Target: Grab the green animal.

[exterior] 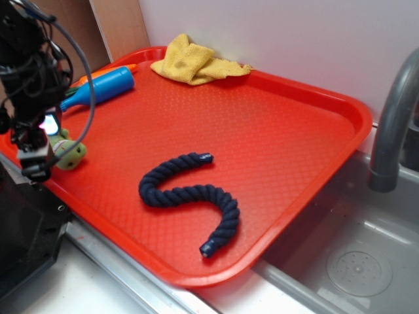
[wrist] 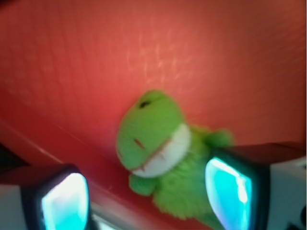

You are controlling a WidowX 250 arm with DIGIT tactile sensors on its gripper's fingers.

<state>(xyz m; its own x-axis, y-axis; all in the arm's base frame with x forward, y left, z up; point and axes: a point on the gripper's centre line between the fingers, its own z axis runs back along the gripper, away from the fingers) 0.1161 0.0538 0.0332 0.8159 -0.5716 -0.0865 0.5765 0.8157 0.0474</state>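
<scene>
My gripper should move about 6 cm across, over the animal, and about 1 cm down before it closes on the green animal, because its furry body is on the red tray below both fingertips, and one of them overlaps it.
The green animal is a small fuzzy lime-green plush with a green face and a white jaw. It lies on the red tray at its left front edge. In the wrist view the green animal lies between my two glowing pads, close to the right one, with a gap to the left one. My gripper is open and hangs a little to one side of the plush, its body partly hiding it in the exterior view. In the wrist view the gripper's right pad overlaps the plush.
A blue bottle-shaped toy lies at the tray's back left. A yellow cloth sits at the back. A dark navy rope curls in the tray's middle front. A grey faucet and sink are at the right.
</scene>
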